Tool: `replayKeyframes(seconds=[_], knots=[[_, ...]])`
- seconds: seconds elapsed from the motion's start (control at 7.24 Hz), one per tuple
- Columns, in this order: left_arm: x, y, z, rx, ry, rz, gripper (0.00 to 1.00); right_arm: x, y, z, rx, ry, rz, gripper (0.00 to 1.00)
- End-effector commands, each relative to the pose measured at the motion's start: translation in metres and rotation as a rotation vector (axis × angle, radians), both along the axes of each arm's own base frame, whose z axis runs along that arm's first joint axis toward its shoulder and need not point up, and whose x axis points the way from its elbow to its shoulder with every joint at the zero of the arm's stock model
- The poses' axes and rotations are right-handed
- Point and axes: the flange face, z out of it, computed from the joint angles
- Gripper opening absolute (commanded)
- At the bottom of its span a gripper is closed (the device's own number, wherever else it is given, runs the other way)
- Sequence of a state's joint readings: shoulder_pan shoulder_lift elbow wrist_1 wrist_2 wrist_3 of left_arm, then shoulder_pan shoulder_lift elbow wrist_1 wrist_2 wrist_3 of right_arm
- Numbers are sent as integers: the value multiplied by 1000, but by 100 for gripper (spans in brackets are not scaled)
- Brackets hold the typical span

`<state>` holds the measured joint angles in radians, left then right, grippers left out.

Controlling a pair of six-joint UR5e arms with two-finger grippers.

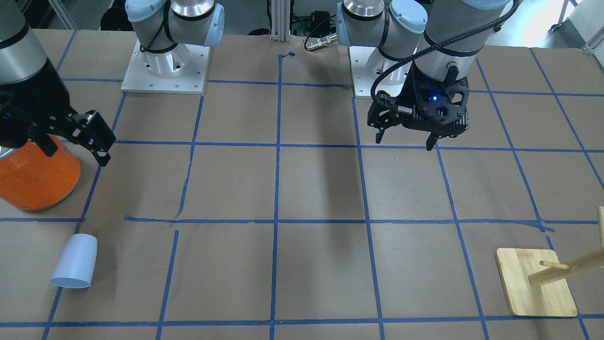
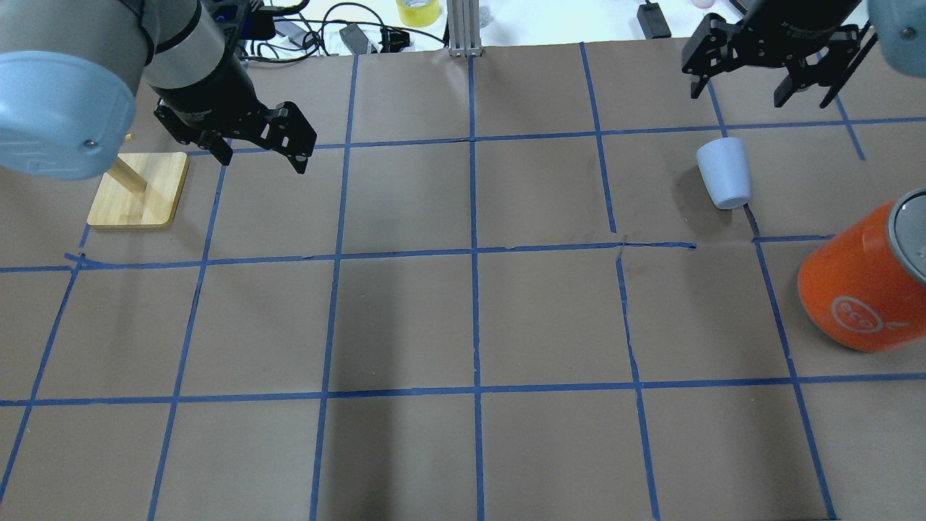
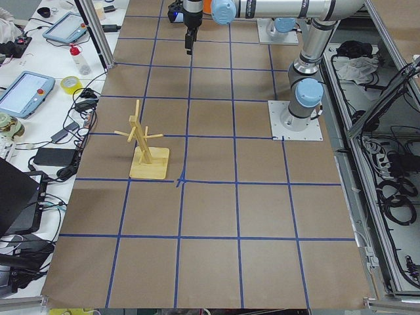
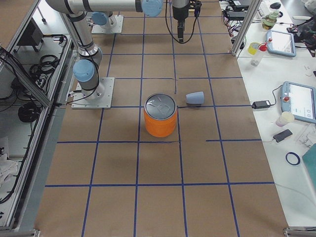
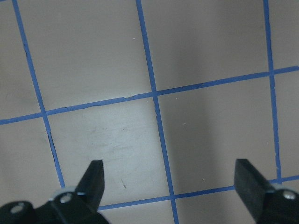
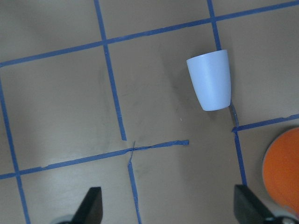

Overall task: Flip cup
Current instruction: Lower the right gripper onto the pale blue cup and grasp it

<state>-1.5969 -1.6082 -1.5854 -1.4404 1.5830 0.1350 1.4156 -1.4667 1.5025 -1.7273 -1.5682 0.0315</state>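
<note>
The pale light-blue cup needs to be flipped over, so my right gripper should next grab it around the sides of its body [image 1: 76, 259] [image 6: 210, 81].
The pale blue cup [image 1: 74, 261] lies on its side on the brown table. It also shows in the overhead view [image 2: 723, 172], the exterior right view [image 4: 195, 98] and the upper right of the right wrist view [image 6: 210, 79]. My right gripper [image 1: 75, 153] is open and empty. It hangs well above the table, apart from the cup, and shows in the overhead view [image 2: 759, 94] and the right wrist view [image 6: 168, 210]. My left gripper [image 1: 404, 144] is open and empty over bare table, far from the cup. It also shows in the overhead view [image 2: 264, 161] and the left wrist view [image 5: 170, 182].
A large orange can [image 1: 37, 177] with a silver top stands close to the cup, on the robot's side of it [image 2: 861, 289]. A wooden peg stand on a square base [image 1: 535, 283] [image 2: 141, 189] stands at the table's other end, near my left gripper. Blue tape lines grid the table.
</note>
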Motion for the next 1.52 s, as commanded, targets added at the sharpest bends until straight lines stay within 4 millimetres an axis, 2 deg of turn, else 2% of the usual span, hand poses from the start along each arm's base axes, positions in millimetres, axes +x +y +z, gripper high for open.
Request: replayKeyframes(seconds=[0.0,0.28,0.41,0.55,0.69,0.97,1.11,1.24,1.38], knots=[[0,0,0,0,0,0,100,-51,-39,-58,29,10,72,100],[0,0,-2,3,0,0,100,-91,-79,-129,46,16,140,100],[0,0,-2,3,1,0,100,-116,-92,-169,46,16,140,100],[0,0,-4,6,1,0,100,-124,-99,-203,45,7,159,99],[0,1,-5,9,1,0,100,-123,-107,-235,56,-39,202,99],[0,2,-6,11,1,0,100,-126,-119,-274,49,-37,206,100],[0,1,-5,8,1,0,100,-127,-119,-283,58,-42,204,100],[0,2,-6,11,1,0,100,-127,-120,-290,70,-47,204,95],[0,1,-6,9,1,0,100,-127,-119,-291,72,-44,205,82]])
